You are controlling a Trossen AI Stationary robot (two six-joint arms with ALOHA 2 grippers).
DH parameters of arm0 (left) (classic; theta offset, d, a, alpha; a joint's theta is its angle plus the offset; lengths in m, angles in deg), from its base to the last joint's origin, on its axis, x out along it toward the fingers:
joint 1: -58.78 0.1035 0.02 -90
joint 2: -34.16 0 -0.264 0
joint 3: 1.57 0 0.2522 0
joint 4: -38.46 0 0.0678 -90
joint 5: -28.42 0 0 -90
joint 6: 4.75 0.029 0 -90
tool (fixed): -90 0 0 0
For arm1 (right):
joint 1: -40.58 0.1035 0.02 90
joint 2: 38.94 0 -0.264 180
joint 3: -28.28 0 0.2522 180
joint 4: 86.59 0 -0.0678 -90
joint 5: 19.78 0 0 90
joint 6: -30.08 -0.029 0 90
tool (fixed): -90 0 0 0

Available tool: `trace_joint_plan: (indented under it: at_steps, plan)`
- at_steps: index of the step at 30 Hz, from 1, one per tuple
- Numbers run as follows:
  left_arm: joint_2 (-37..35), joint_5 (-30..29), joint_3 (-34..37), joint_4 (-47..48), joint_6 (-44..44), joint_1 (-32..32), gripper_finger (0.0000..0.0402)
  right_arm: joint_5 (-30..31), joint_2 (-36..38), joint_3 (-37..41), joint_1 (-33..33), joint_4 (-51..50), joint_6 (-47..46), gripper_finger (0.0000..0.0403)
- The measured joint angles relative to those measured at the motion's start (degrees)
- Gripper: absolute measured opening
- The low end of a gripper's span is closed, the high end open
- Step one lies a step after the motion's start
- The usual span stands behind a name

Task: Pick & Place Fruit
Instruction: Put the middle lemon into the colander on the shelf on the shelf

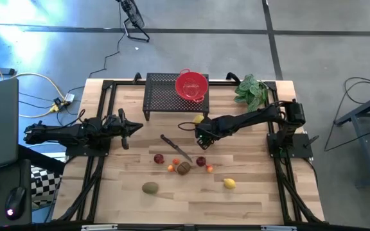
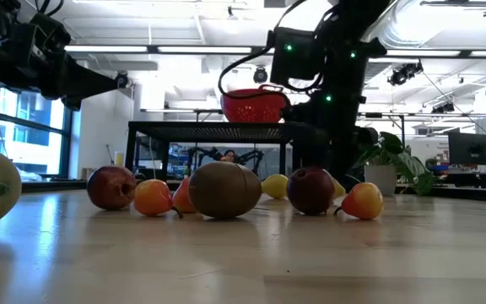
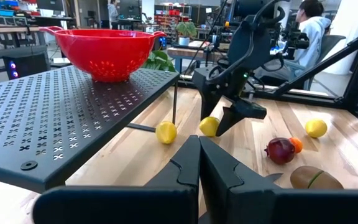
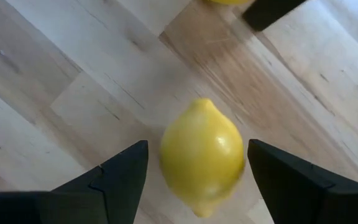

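My right fingers, low around the yellow lemon, should close.
My right gripper (image 4: 197,144) is open and points down over the table's middle (image 1: 203,136). Its two fingers stand on either side of a yellow lemon (image 4: 202,155) that lies on the wood, with a narrow gap on each side. A second lemon (image 1: 199,119) lies by the rack's leg. Nearer the front edge lie two dark red fruits (image 1: 158,158) (image 1: 201,161), tiny orange ones (image 1: 171,168), a kiwi (image 1: 184,168), a mango (image 1: 149,188) and a third lemon (image 1: 229,183). My left gripper (image 3: 197,163) is shut and hovers at the table's left (image 1: 126,128).
A red colander (image 1: 191,85) sits on a black perforated rack (image 1: 162,96) at the far edge. The dark-handled knife (image 1: 175,147) lies to the left of my right gripper, its tip by the fruit cluster. A green leafy bunch (image 1: 250,92) rests at the far right corner. People sit in the room beyond.
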Motion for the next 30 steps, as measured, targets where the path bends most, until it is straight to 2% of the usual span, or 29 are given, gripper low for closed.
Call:
trace_joint_plan:
  at_steps: [17,25,30]
  plan:
    - [0.02,0.01,0.0,0.0,0.0,0.0,0.0,0.22,-0.28,0.02,-0.12,0.3,-0.42,0.0268]
    - [0.02,0.01,0.0,0.01,0.0,0.0,0.0,0.22,-0.28,0.02,-0.12,0.32,-0.42,0.0218]
    - [0.02,0.01,0.0,0.01,0.0,0.0,0.0,0.35,-0.26,0.02,-0.12,0.34,-0.42,0.0203]
